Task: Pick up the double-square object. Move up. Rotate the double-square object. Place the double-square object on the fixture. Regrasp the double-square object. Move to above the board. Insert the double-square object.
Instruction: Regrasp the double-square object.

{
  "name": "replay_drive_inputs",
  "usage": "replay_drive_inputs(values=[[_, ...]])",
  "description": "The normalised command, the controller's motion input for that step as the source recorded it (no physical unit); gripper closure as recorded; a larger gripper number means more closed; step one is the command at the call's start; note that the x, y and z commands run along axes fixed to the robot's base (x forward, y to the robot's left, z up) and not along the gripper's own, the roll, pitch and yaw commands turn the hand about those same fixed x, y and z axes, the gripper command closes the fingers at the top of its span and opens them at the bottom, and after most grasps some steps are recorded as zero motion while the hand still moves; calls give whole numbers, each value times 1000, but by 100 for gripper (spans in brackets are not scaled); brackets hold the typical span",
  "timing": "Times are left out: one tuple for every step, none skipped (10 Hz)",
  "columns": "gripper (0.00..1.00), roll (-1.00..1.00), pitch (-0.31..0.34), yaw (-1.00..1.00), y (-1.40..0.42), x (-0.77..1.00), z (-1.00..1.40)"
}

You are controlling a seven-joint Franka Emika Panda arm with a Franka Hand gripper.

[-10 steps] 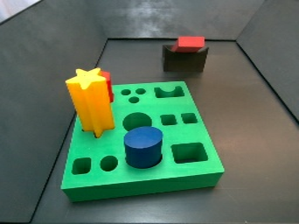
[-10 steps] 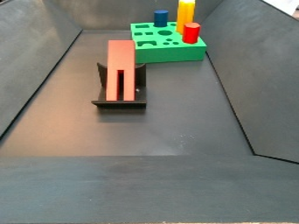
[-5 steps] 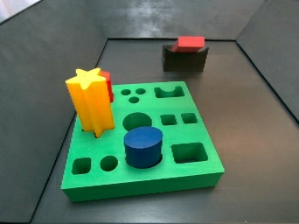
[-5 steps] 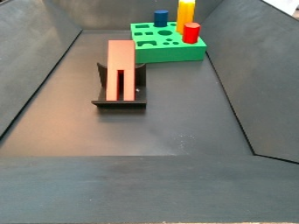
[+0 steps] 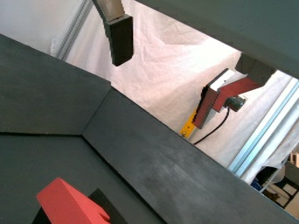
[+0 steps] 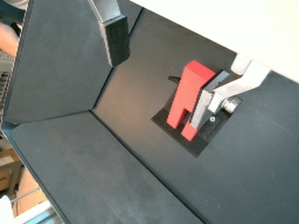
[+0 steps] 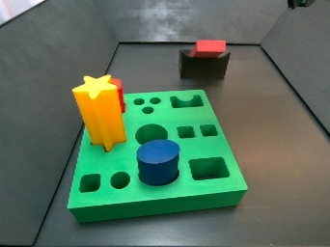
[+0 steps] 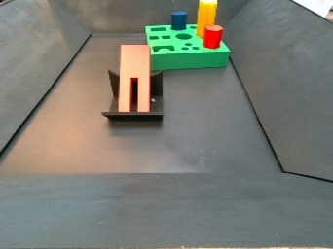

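I next need to insert the red double-square object into the board, so my gripper should first grab the object by its solid upper part (image 7: 210,47) (image 5: 72,206).
The red double-square object (image 8: 132,76) lies lengthwise on the dark fixture (image 8: 130,114), apart from the board; in a side view only its end (image 7: 209,46) shows on top of the fixture (image 7: 204,66). My gripper (image 6: 172,66) hangs well above it, open and empty, with one dark-padded finger (image 6: 114,39) to one side and the silver finger (image 6: 228,89) over the object (image 6: 184,98). In a wrist view the gripper (image 5: 176,61) faces a white backdrop and the object's end (image 5: 70,201) shows low down. A small dark part (image 7: 291,3) at the frame's edge is all the side views show of the arm.
The green board (image 7: 194,193) has several cut-outs. It holds a yellow star post (image 7: 96,111), a blue cylinder (image 7: 158,161) and a red piece (image 7: 120,96) behind the star. It also shows in a side view (image 8: 182,56). Dark sloped walls (image 8: 53,88) enclose the floor.
A small dark part has come into a side view at its top right edge. The double-square object, the fixture and the board have not moved.
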Motion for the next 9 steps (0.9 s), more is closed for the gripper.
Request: replay_drive_inputs(values=[[0,97,94,354,47,31,-1000],[0,94,83,336,47,35,-1000],[0,79,17,293,39,54,-1000],[0,73,-20,274,36,63,-1000],[0,69,-88,222,32,75,-1000],[0,69,-131,182,31,83,-1000],[0,73,-170,119,29,99,-1000],[0,81,-176,87,26,105,-1000],[0,89,-159,7,15,115,-946]])
